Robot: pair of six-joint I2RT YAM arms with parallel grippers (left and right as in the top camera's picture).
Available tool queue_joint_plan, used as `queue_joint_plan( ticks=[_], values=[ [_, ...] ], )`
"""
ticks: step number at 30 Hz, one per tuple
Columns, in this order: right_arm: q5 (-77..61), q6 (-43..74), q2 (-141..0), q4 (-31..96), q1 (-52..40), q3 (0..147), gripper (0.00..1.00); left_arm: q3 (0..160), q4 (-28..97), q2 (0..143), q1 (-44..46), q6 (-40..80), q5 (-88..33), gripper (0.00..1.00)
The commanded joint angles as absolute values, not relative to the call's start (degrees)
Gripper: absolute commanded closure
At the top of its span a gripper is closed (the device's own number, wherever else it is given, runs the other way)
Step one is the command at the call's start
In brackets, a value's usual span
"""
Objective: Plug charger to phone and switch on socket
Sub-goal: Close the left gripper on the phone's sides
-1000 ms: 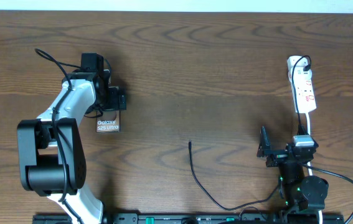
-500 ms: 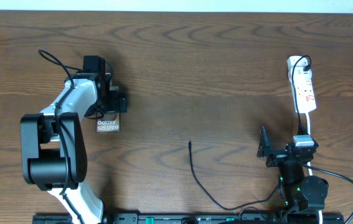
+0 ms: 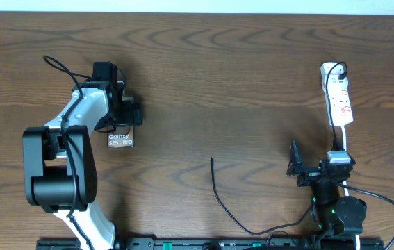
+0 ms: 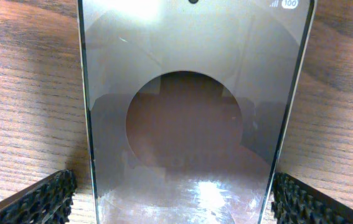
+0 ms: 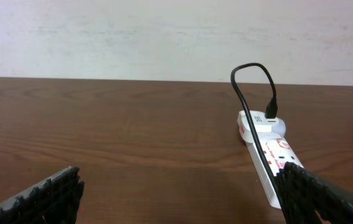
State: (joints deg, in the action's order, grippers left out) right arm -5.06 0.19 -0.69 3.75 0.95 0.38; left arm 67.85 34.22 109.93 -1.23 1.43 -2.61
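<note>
I need to grab the phone's far part (image 4: pixel 183 175) by its long side edges with my left gripper next. The "Galaxy" end then stays free to hand over to my right gripper.
The phone (image 3: pixel 120 139) lies flat on the wooden table at the left, "Galaxy" lettering at its near end. My left gripper (image 3: pixel 121 113) is open and straddles the phone's far part. In the left wrist view the phone (image 4: pixel 188 124) fills the space between the two fingers (image 4: pixel 176 202), with a thin strip of wood showing on the left side. The charger cable lies loose at centre, its tip (image 3: pixel 212 161) pointing away from me. The white socket strip (image 3: pixel 338 97) lies at the far right. My right gripper (image 3: pixel 315 169) is open and empty, and the strip (image 5: pixel 269 155) lies beside its right finger.
A black plug with a looped black cable (image 5: pixel 269 115) sits in the far end of the strip. The charger cable (image 3: pixel 235 221) curves back toward the right arm's base. A white wall borders the table's far edge.
The left arm came down slightly over the phone a second ago and has since held still. The phone, the cable and the right arm have not moved.
</note>
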Motion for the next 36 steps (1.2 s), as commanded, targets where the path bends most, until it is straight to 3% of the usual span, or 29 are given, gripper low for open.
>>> queue_joint_plan(
  ticks=[1,29,36],
  values=[
    [-4.45,-0.47,-0.38,4.03,0.80,0.32,0.01,67.70,34.24,111.39,-1.15,0.71,-1.89,0.02],
    [-4.45,-0.47,-0.38,4.03,0.80,0.32,0.01,67.72,34.83,111.87,-1.15,0.71,-2.31,0.01],
    [-4.45,-0.47,-0.38,4.03,0.80,0.32,0.01,67.72,35.48,111.87,-1.15,0.71,-2.31,0.13]
  ],
)
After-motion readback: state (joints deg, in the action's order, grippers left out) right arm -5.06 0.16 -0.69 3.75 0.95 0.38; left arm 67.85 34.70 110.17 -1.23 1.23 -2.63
